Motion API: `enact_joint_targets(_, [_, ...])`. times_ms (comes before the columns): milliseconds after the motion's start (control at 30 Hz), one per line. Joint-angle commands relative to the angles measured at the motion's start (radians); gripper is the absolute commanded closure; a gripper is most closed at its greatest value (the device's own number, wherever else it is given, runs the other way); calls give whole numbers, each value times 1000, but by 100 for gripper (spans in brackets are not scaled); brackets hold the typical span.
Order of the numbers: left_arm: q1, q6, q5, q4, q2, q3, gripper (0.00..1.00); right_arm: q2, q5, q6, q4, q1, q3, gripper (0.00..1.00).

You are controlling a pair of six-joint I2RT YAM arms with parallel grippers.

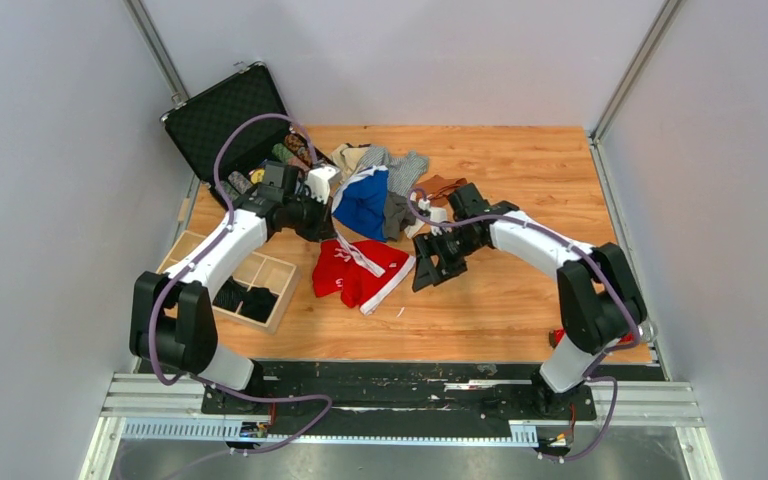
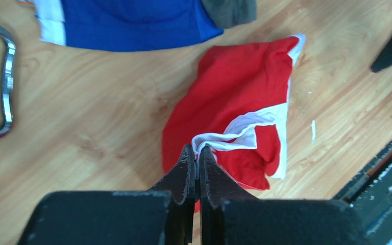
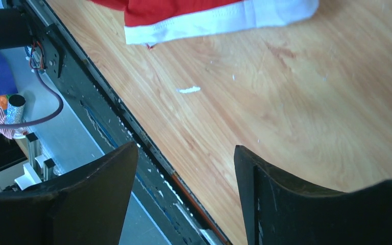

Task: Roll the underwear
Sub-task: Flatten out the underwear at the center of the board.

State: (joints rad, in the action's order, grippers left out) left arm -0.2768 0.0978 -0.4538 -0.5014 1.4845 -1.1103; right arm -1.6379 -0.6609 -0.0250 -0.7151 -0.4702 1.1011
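The red underwear needs to be stretched flat for rolling. My right gripper should next grab the red underwear's near white-hem corner [image 1: 368, 308] [image 3: 137, 34], away from my left gripper.
Red underwear [image 1: 360, 272] with white trim lies crumpled on the wooden table, in front of the heap. My left gripper [image 1: 328, 233] is shut on its white waistband at the garment's back-left corner; in the left wrist view the jaws [image 2: 198, 153] pinch a fold of white band of the red underwear [image 2: 235, 87]. My right gripper [image 1: 424, 270] hangs just right of the garment, open and holding nothing; its wrist view shows the gripper [image 3: 184, 149] above bare wood, with the underwear's white hem [image 3: 219, 20] at the top. Blue underwear [image 1: 365, 200] lies behind.
A heap of grey, brown and beige garments [image 1: 405, 175] sits at the back centre. An open black case [image 1: 230, 115] stands at the back left. A wooden divided box [image 1: 278, 275] with dark rolls is at the left. The black rail [image 1: 410, 375] runs along the table's near edge.
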Motion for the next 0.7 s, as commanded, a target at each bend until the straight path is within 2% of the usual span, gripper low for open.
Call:
enact_joint_targets(0, [-13,-71,-77,-1,-19,4,100,-96,-42,-37,48,-37,79,29])
enact_joint_targets(267, [-6,-68,-41,-52,66,-86,100,-248,-25,-86,52,-182,213,30])
enact_joint_targets(400, [5,-133,-18,-46,96,-119,100,-328,-9,-131,38,-231,296,36])
enact_joint_targets(533, [23,-207,-38,-48,128,-147,100,-352,183,-107,23,-310,352,41])
enact_joint_targets(667, [36,-250,-67,-50,157,-164,100,-378,280,-87,27,-364,387,42])
